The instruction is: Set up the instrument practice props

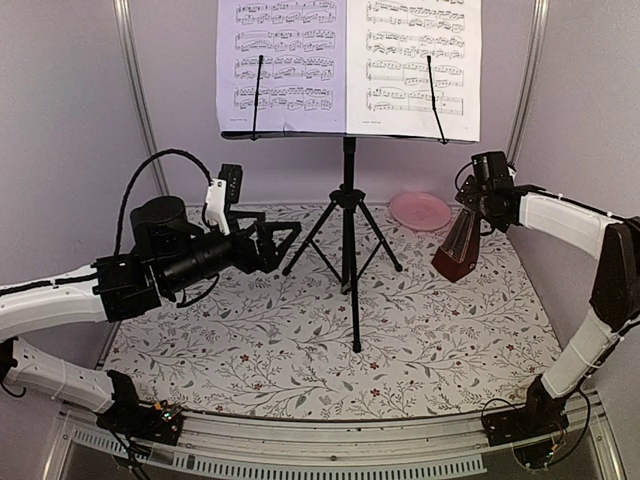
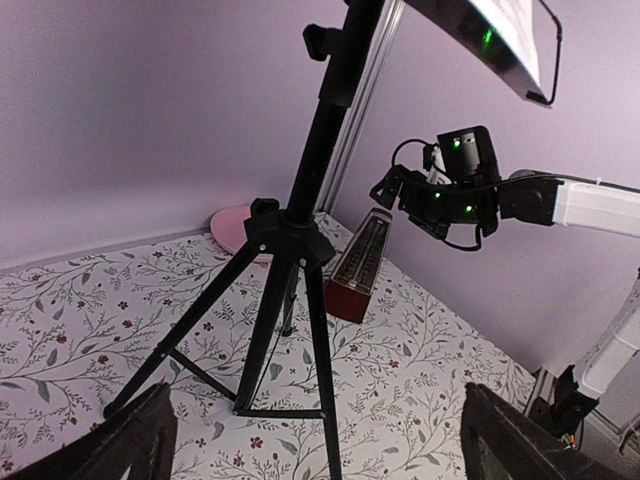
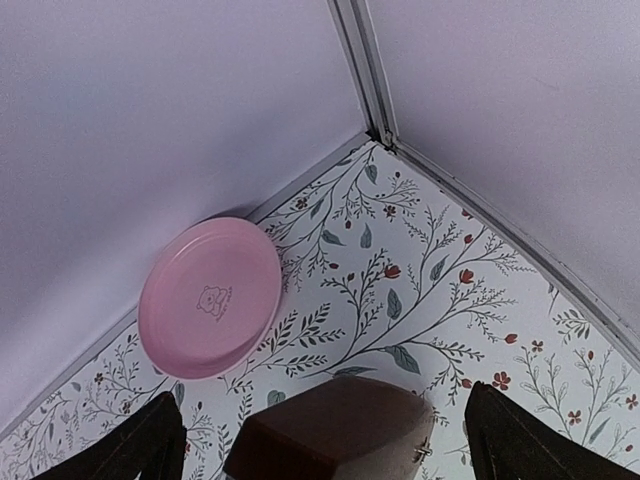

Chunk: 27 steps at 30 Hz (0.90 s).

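Note:
The right gripper takes the metronome by its narrow top (image 1: 467,214) next, with a finger on either side, so its base stays free to set it upright.
The black music stand (image 1: 349,200) stands on its tripod legs at mid table. Two white sheet-music pages, left (image 1: 283,60) and right (image 1: 415,60), rest on its desk under two wire holders. The dark red-brown metronome (image 1: 456,252) stands at the right, near the wall. My right gripper (image 1: 468,208) is open just above its top. In the right wrist view the metronome's top (image 3: 335,425) sits between the spread fingers (image 3: 150,440), untouched. My left gripper (image 1: 282,245) is open and empty, just left of the stand's left leg. The left wrist view shows the tripod (image 2: 290,235) ahead of it.
A pink round plate (image 1: 420,210) lies at the back right by the wall, behind the metronome, and also shows in the right wrist view (image 3: 210,297). Purple walls close the table in at the back and both sides. The floral cloth (image 1: 300,350) covers the table.

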Tool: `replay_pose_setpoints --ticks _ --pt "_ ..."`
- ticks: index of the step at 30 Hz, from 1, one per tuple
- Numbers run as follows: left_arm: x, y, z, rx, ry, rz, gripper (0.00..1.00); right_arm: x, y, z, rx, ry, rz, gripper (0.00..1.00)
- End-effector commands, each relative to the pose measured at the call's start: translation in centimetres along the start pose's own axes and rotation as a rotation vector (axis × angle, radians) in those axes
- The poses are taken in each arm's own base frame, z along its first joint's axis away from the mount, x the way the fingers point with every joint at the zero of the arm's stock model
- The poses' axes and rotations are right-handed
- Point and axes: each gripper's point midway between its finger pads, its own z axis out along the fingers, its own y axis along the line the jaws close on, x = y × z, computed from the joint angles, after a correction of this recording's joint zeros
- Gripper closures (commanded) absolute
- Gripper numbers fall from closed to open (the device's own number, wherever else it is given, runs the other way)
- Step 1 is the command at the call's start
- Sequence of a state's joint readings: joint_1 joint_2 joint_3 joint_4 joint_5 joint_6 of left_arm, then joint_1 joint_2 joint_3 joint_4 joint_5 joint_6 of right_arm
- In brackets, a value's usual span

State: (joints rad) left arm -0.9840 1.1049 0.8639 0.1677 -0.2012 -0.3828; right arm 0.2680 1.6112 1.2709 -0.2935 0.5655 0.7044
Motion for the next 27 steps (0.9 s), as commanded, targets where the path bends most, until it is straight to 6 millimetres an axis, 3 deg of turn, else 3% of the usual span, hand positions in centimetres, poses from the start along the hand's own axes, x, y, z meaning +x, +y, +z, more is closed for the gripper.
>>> replay_pose_setpoints --ticks 1,16,27 --pt "-0.9 1.2 -0.5 -0.026 -0.044 -0.032 0.01 1.0 -0.3 1.4 0.11 -0.01 -0.013 0.01" --pt "-0.7 2.9 -1.4 -0.054 -0.054 -0.072 0.01 5.7 -1.8 3.7 0.334 0.002 -0.047 0.01" --pt "-0.3 3.7 -1.4 -0.08 -0.049 -0.078 0.01 4.9 -1.9 2.7 0.303 -0.034 -0.043 0.22"
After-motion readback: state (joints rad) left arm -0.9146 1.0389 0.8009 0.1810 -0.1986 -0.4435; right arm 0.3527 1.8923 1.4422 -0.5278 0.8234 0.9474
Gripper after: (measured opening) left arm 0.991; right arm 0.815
